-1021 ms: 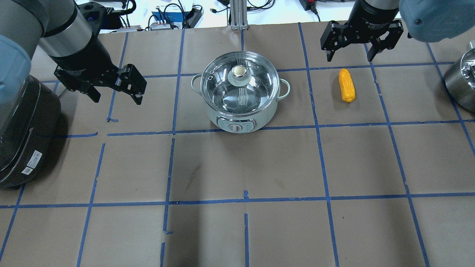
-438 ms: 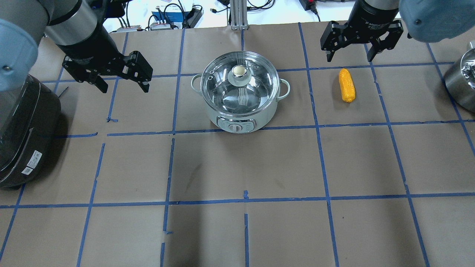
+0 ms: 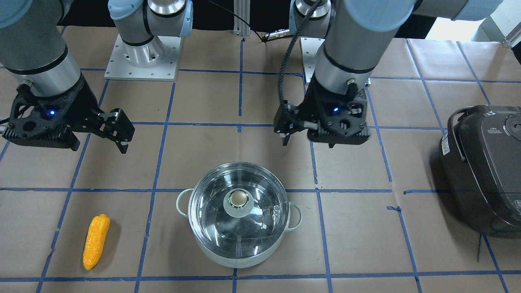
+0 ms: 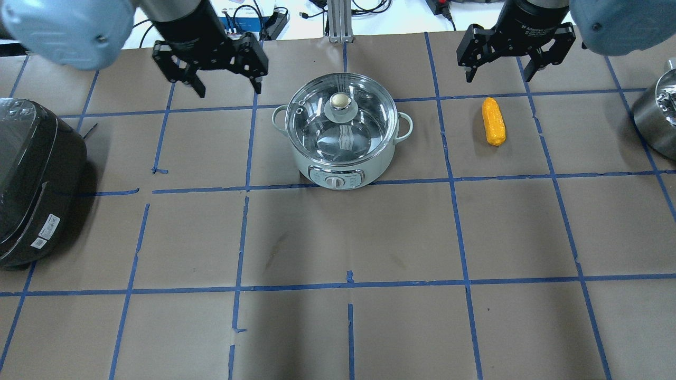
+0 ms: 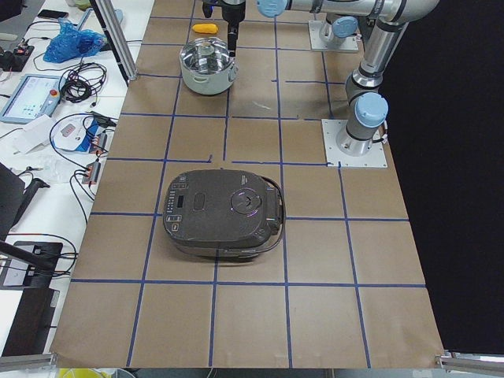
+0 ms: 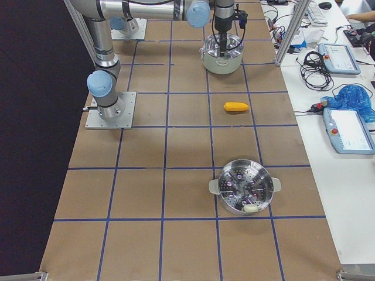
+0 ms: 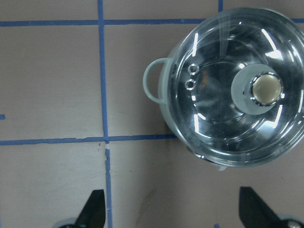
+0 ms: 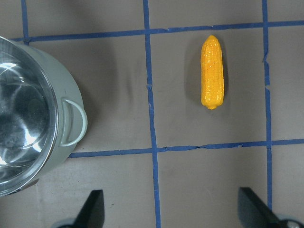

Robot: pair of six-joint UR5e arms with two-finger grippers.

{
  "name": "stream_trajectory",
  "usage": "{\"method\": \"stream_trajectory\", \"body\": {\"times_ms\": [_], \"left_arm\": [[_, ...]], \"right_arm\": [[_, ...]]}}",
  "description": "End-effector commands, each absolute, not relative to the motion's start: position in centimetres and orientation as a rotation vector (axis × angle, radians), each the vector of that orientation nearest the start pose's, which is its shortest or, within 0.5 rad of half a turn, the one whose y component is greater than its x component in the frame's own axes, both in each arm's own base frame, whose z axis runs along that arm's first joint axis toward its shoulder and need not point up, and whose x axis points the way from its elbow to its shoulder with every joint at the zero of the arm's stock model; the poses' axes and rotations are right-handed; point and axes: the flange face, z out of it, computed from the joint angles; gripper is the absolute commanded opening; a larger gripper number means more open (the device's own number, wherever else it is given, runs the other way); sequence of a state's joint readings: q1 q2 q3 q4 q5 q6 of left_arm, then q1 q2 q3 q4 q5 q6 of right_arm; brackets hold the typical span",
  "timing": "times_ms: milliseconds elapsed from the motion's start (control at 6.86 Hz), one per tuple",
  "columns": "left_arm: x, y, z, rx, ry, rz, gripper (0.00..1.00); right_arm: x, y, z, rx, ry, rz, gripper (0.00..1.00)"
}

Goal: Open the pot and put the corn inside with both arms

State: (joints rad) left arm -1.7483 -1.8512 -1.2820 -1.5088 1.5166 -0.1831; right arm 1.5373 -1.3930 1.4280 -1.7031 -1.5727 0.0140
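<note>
My left gripper grabs the glass lid by its narrow raised knob next, since the lid spreads wide and sits flush on the pot.
The pot stands mid-table with its glass lid and knob on; it also shows in the front view and the left wrist view. The corn lies flat on the paper to the pot's right, apart from it, and shows in the right wrist view. My left gripper is open and empty, held above the table beyond the pot's left side. My right gripper is open and empty, held on my side of the corn.
A dark grey rice cooker sits at the left edge. A steel steamer basket sits at the right edge. An aluminium post and cables lie past the far edge. The arm base plates are on the robot's side.
My left gripper has swung from over the left part of the table toward the far edge and rightward, closer to the pot. My right gripper has hardly moved. Pot and corn are unmoved.
</note>
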Motion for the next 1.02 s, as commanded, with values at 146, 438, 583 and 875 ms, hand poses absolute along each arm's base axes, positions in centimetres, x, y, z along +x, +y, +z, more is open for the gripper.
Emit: {"method": "stream_trajectory", "body": {"times_ms": [146,438,583,875], "left_arm": [[-34.6,-62.2,41.5,-0.085,3.253,-0.253,1.0],[-35.1,-63.3,38.8,-0.088,3.251,-0.234,1.0],[-35.1,-63.5,37.6,-0.089,3.247,-0.205,1.0],[-35.3,-64.3,35.1,-0.093,3.237,-0.153,1.0]], "right_arm": [[4.5,-65.1,43.1,0.087,3.146,-0.101,1.0],[3.0,-69.8,34.8,0.029,3.153,-0.121,1.0],[2.4,-71.6,30.2,-0.007,3.158,-0.123,1.0],[1.8,-73.9,20.2,-0.004,3.159,-0.14,0.98]]}}
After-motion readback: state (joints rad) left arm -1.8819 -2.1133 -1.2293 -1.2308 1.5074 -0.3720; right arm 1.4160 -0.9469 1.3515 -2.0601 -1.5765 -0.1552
